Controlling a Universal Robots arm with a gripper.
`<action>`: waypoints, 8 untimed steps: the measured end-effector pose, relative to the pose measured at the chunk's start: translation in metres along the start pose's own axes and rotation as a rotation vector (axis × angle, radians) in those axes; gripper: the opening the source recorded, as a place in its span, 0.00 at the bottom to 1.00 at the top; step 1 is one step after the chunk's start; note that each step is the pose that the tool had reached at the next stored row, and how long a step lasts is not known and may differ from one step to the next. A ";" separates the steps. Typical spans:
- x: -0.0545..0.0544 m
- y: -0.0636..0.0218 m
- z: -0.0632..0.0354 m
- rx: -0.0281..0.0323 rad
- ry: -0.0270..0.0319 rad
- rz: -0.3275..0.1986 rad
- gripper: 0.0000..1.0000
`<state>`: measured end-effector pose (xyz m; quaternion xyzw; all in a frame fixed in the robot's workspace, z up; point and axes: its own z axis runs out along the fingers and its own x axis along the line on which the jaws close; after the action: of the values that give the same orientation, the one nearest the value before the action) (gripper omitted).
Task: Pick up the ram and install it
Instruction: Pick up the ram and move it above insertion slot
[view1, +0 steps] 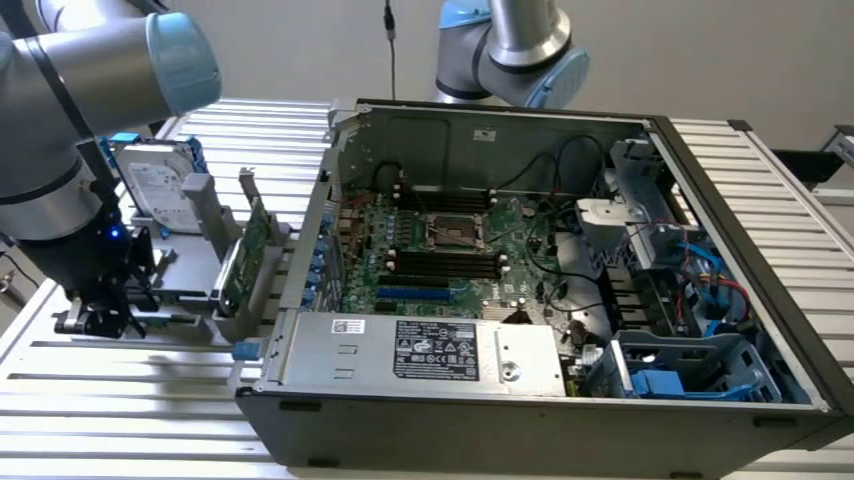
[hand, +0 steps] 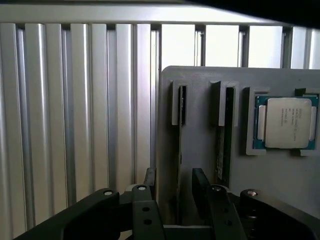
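Observation:
The ram stick needs to be installed next, so the gripper should grab it by its bare middle part (hand: 179, 186), since the holder's grey post (hand: 176, 103) encloses the ram stick's far end.
In the wrist view a ram stick (hand: 179, 150) stands on edge in a slot of the grey holder (hand: 200, 80), seen as a thin dark line. A second ram stick (hand: 221, 145) stands in the neighbouring slot. My gripper (hand: 175, 187) is open, and its two black fingers (hand: 149, 179) stand on either side of the first stick without touching it. In the exterior view my gripper (view1: 102, 318) hangs low over the holder at the exterior view's left, beside the open computer case (view1: 561, 410). The motherboard (view1: 447, 250) with its black memory slots (view1: 447, 265) lies inside the case.
A square silver processor chip (hand: 285, 122) sits in a pocket of the holder next to the sticks. A hard drive (view1: 158, 190) and a green expansion card (view1: 240, 262) stand upright between my arm and the case. The base and shoulder of my own arm (view1: 514, 50) stand behind the case. Cables and a power supply (view1: 427, 350) crowd the case.

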<state>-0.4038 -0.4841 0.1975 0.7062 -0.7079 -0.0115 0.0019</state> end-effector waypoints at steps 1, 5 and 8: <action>0.000 -0.0001 0.0000 -0.0001 -0.0047 0.000 0.42; 0.000 -0.0002 0.0005 -0.0080 -0.0243 0.000 0.42; 0.001 -0.0001 0.0005 -0.0221 -0.0297 0.000 0.42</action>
<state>-0.4037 -0.4849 0.1970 0.7060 -0.7076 -0.0298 -0.0007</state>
